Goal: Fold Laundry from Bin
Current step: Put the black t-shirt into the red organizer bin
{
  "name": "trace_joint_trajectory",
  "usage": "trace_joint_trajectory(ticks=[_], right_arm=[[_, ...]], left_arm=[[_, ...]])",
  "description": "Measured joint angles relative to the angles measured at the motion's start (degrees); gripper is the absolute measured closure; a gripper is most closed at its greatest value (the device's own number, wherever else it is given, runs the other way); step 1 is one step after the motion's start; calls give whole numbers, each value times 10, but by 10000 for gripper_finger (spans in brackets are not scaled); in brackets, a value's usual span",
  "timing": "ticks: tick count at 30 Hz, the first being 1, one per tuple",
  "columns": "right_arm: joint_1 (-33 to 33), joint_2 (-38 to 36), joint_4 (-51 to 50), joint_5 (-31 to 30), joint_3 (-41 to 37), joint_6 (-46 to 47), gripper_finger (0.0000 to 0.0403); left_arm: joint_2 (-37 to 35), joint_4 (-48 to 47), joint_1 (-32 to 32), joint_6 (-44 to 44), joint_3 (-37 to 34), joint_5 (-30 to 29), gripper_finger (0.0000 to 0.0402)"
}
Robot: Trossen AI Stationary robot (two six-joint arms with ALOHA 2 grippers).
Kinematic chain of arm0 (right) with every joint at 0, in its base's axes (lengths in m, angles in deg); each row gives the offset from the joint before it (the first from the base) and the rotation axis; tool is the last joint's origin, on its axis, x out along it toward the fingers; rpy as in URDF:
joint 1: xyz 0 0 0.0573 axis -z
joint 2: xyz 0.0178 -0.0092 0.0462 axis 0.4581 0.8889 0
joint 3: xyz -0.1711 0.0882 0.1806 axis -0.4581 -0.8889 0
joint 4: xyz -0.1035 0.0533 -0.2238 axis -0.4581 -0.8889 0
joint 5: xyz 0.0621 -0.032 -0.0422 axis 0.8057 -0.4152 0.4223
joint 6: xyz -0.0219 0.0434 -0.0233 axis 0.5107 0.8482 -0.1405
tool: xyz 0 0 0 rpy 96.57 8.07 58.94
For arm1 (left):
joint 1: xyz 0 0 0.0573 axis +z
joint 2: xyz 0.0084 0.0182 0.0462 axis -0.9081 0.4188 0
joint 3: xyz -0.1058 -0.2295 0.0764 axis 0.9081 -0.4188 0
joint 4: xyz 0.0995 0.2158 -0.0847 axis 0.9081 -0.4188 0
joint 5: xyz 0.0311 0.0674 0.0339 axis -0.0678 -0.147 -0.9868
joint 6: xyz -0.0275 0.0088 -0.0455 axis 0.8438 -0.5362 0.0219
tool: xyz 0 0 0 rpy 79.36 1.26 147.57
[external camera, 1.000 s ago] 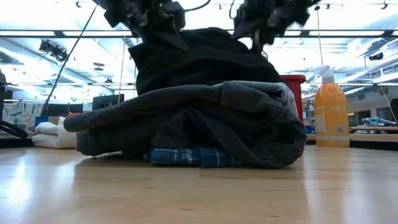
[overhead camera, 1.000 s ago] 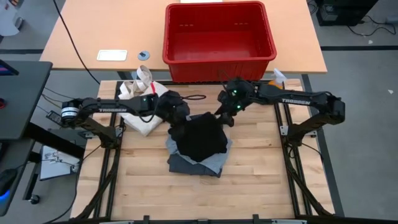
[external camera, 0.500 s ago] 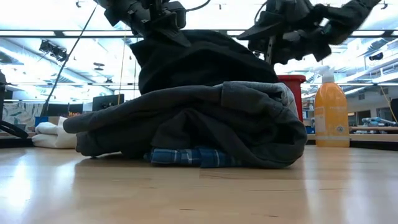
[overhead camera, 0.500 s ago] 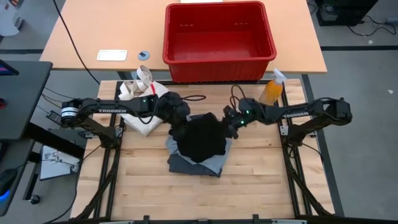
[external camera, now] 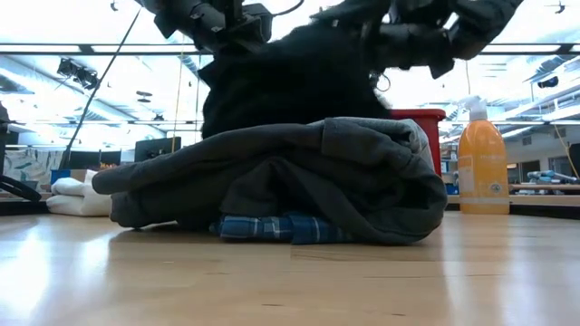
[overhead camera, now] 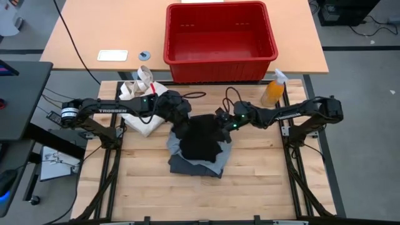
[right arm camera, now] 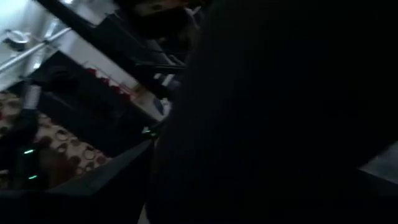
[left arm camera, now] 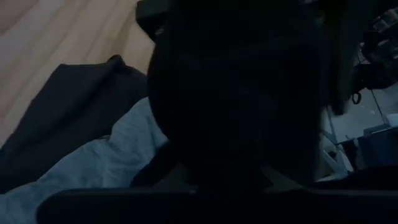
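The black piece is held up over the folded pile by my left gripper. My right gripper will next grab its side edge (overhead camera: 220,129) to carry the piece to the red bin.
A black piece (overhead camera: 201,139) of the laundry is held up over a folded pile (overhead camera: 195,161) at the table's middle. In the pile a light grey piece (external camera: 299,177) lies on a dark charcoal-grey piece (left arm camera: 121,158) and a plaid shirt (external camera: 281,226). My left gripper (overhead camera: 179,120) is shut on the black piece's left side. My right gripper (overhead camera: 220,119) stands open at its right edge, pointing almost level toward the table's left. The red bin (overhead camera: 219,62) stands on the far table. My left gripper holds the black piece by its upper left part (external camera: 231,56), coming from the table's left and slanting down. The cloth hides the fingertips. The piece hangs below the gripper, and its lower part (external camera: 299,113) rests on the light grey piece. My right gripper is against the black piece's right edge (overhead camera: 215,124); whether it touches the cloth, I cannot tell.
An orange spray bottle (overhead camera: 273,92) stands at the table's far right corner. A cream tote bag (overhead camera: 142,103) lies at the far left, under my left arm. The wooden table top (overhead camera: 200,200) shows bare wood near the front edge.
My right gripper has moved toward the table's left, tipping from pointing down to almost level, and has reached the black piece's right edge. The black piece stays held up on its left side and looks narrower from above.
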State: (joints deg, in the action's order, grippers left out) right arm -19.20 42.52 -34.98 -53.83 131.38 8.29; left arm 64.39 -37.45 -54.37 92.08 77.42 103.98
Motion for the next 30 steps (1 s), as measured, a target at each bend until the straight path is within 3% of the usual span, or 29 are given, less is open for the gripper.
trace_joint_trajectory(ticks=[5,13,15,19,30], right_arm=[[7,42,-4,4,5,23,99],[7,60,-2,-3,5,36,297],[10,59,-2,13,5,34,341],[23,58,-3,62,5,45,344],[30,44,-17,133,5,82,344]], left_arm=[[0,-7,-1,10,0,3,365],[0,-62,-2,15,1,2,350],[0,-83,-2,21,1,-22,343],[0,-96,0,28,1,-41,309],[-25,-144,3,33,1,-26,138]])
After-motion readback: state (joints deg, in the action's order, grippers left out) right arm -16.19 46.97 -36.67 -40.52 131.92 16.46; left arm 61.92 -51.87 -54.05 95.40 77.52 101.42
